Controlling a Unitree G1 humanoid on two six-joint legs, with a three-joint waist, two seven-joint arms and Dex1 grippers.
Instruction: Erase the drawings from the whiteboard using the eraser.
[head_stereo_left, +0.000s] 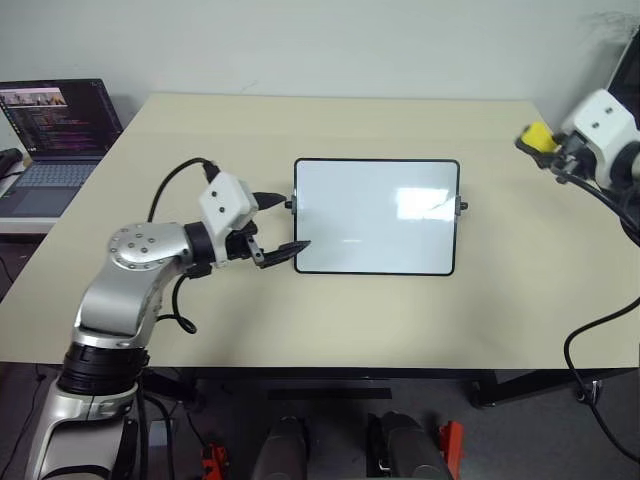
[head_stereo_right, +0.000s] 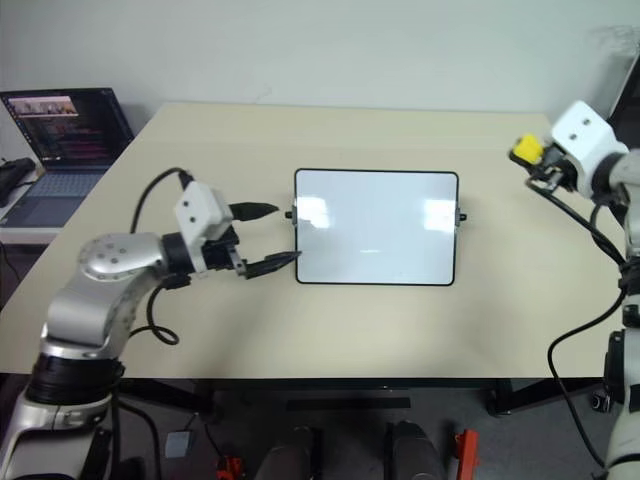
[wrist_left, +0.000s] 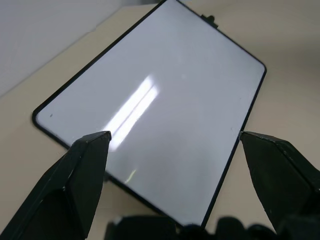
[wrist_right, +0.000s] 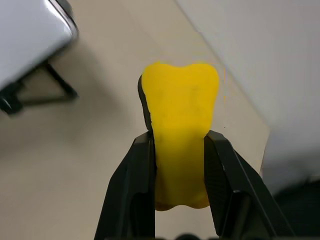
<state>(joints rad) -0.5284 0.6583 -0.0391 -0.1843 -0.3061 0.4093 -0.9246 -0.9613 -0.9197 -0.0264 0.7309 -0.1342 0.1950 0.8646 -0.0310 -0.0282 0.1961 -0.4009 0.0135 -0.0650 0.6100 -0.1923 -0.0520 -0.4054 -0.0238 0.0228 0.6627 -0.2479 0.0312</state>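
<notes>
The yellow eraser (wrist_right: 180, 110) hangs high above the beige table and would fall if my right gripper opened now, so it is too early to let go. I should lower my right gripper about 13 cm first, then release the eraser.
The whiteboard (head_stereo_left: 377, 215) stands tilted on its legs in the middle of the table, glossy white in a thin black frame. The drawings cannot be made out on it; a faint short streak (head_stereo_left: 352, 240) shows in its lower middle, beside glare patches. My left gripper (head_stereo_left: 293, 222) stands open at the board's left short side, its fingers (wrist_left: 85, 165) spread to either side of that edge. Whether they touch the board I cannot tell. Far to the right, my right gripper (head_stereo_left: 540, 142) hangs raised over the table's right side, shut on the yellow eraser (wrist_right: 180, 110), well away from the board.
The beige table (head_stereo_left: 200, 330) has bare surface all around the board. An open laptop (head_stereo_left: 55, 120) sits on a lower stand past the table's left edge. A black cable (head_stereo_left: 600, 330) hangs off the right arm beside the table's right edge.
</notes>
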